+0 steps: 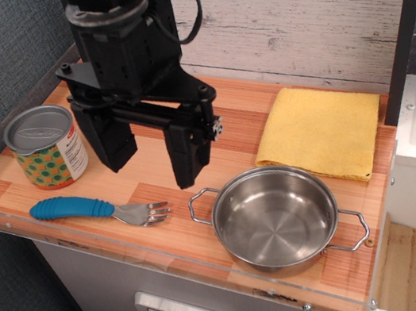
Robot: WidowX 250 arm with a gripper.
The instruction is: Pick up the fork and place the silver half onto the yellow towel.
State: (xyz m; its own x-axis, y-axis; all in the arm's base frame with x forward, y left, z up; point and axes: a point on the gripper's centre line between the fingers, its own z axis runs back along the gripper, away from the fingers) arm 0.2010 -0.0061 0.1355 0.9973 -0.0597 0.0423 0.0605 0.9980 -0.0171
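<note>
My gripper should grip the fork by its ribbed blue handle point(70, 208) next, so that it can lay the fork's silver half onto the yellow towel point(318, 133).
The fork lies flat near the table's front left edge, its ribbed blue handle point(70, 208) pointing left and its silver half point(144, 212) with the tines pointing right. The yellow towel point(318, 133) lies folded at the back right of the table. My gripper point(154, 174) hangs above the table just behind the fork's silver end, its two black fingers point(186, 153) spread wide apart with nothing between them. It does not touch the fork.
A tin can point(47, 147) with a colourful label stands at the back left. A steel pan point(275, 216) with two wire handles sits at the front, between the fork and the towel. A clear rim point(87, 245) edges the wooden table's front.
</note>
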